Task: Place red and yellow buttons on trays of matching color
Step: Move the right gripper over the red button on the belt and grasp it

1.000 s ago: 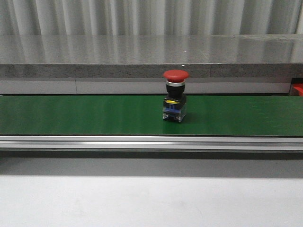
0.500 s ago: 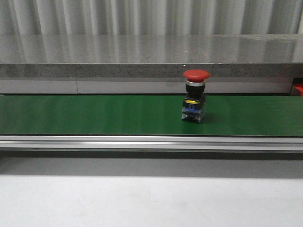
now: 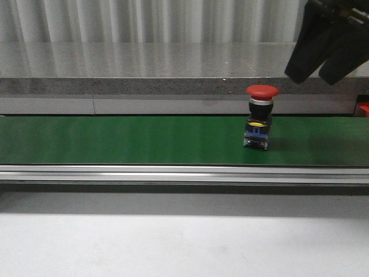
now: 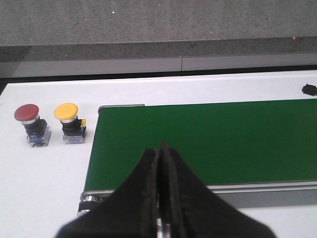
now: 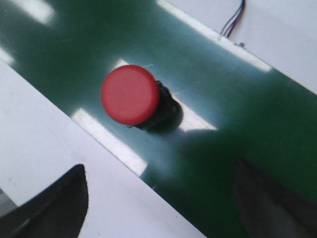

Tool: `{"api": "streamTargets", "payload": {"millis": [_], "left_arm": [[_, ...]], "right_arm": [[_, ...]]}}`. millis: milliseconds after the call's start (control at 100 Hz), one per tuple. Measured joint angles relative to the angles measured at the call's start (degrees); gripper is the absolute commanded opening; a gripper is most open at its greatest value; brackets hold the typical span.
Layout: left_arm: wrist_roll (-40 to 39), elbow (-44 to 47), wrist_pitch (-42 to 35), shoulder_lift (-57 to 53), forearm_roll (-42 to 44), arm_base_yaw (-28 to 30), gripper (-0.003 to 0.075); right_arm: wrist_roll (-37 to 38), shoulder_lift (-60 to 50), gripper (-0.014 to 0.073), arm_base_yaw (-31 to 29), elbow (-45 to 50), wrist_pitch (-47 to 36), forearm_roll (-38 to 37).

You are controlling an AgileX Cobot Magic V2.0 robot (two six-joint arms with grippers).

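Note:
I need to line my right gripper up with the cap and lower it before closing on the red cap (image 3: pixel 262 92), since its fingers are above and to one side.
A red button (image 3: pixel 262 123) with a mushroom cap stands upright on the green conveyor belt (image 3: pixel 115 140), right of centre. My right gripper (image 3: pixel 323 72) hangs open above and to the right of it; its wrist view shows the red button (image 5: pixel 131 95) from above, ahead of the wide-spread fingers (image 5: pixel 59 203). My left gripper (image 4: pixel 159 153) is shut with nothing in it, over the belt's end (image 4: pixel 198 139). Beside that end, on the white table, stand another red button (image 4: pixel 30 124) and a yellow button (image 4: pixel 69 122). The edge of a red tray is in view at the right.
A grey stone ledge (image 3: pixel 173 66) runs behind the belt. The belt's metal rail (image 3: pixel 173 173) lies along its front edge, with white table (image 3: pixel 173 242) before it. Wires (image 5: pixel 232 22) lie beyond the belt.
The red button has travelled to the right along the belt. My right gripper has come into view at the top right.

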Motion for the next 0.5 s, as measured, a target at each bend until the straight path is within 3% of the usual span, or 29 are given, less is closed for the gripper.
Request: {"api": "streamTargets", "payload": {"millis": [290,360,500], "left_arm": [[0.0,0.0,0.0,0.0,0.0,0.0,-0.002],[0.0,0.0,0.0,0.0,0.0,0.0,-0.002],[0.0,0.0,0.0,0.0,0.0,0.0,-0.002]], "right_arm": [[-0.36,4.89,0.0556,4.03,0.0,-6.47,0.0],[-0.36,6.21,0.0472,4.03,0.0,-7.46,0.0],[-0.36,8.22,0.0212,4.03,0.0,-9.66,0.0]]}}
